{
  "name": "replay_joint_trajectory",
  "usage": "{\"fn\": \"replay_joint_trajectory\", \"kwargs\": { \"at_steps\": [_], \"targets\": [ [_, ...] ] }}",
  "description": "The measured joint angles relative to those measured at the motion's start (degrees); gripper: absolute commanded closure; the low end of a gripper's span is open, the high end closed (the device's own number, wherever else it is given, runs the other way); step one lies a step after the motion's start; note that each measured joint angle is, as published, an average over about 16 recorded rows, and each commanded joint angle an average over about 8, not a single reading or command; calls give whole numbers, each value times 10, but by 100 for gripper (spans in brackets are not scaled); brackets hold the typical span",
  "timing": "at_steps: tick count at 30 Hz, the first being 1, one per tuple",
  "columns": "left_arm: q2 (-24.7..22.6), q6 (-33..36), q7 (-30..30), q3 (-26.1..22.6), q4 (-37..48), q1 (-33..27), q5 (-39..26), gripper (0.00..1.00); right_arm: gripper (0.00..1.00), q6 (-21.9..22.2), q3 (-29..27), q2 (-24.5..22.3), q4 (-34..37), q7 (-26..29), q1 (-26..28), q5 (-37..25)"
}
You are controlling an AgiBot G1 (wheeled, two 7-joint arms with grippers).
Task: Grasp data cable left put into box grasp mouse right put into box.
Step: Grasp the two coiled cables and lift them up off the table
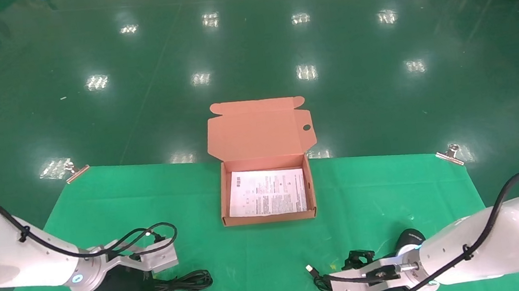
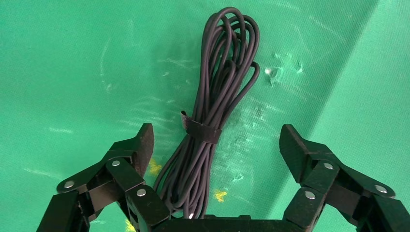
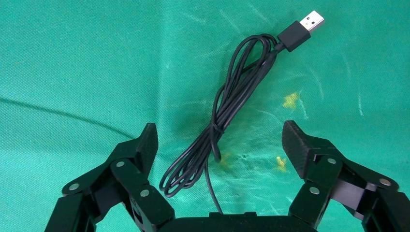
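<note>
The mouse's cord (image 3: 232, 92) has slack loops that fan out at both ends, so my right gripper will next grab it at its tied middle (image 3: 217, 126), where its parts gather.
The open salmon-orange box (image 1: 311, 188) stands at the table's middle back, its lid up and a white printed sheet in its bottom. The data cable (image 1: 189, 281) lies at the front left as a black strapped bundle. My left gripper (image 1: 155, 290) is open and straddles the bundle's near end; in the left wrist view the cable (image 2: 227, 63) runs between the fingers of the gripper (image 2: 217, 140). The mouse (image 1: 409, 237) lies at the front right, partly hidden by my right arm. My right gripper (image 1: 339, 281) is open over the mouse's coiled cord (image 3: 232, 92) with its USB plug (image 3: 305, 25).
The green cloth table (image 1: 389, 189) has metal clips at its back left corner (image 1: 76, 172) and back right corner (image 1: 451, 154). Small yellow marks dot the cloth near both grippers. A shiny green floor lies beyond the table.
</note>
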State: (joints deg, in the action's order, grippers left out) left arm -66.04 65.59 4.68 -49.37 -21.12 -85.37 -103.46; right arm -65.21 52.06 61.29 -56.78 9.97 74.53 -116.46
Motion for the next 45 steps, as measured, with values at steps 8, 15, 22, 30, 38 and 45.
{"fn": "replay_joint_trajectory", "kwargs": {
  "at_steps": [8, 15, 22, 30, 38, 45],
  "targets": [
    [2, 1, 3, 0, -7, 1, 0, 100, 100, -3, 0, -2, -5, -1, 0, 1],
    [3, 2, 5, -1, -11, 2, -1, 100, 100, -4, 0, -3, -7, -1, 1, 2],
    [4, 3, 5, -1, -13, 3, -2, 100, 100, -5, 0, -4, -9, -1, 1, 3],
    [4, 3, 6, -1, -15, 3, -2, 100, 100, -6, 0, -4, -10, -2, 1, 3],
    [6, 4, 4, -2, -18, 1, -3, 100, 100, -6, -6, -13, -12, 5, 6, 9],
    [26, 5, 4, -1, -47, -11, -8, 100, 100, -4, -36, -52, -35, 35, 30, 26]
  ]
}}
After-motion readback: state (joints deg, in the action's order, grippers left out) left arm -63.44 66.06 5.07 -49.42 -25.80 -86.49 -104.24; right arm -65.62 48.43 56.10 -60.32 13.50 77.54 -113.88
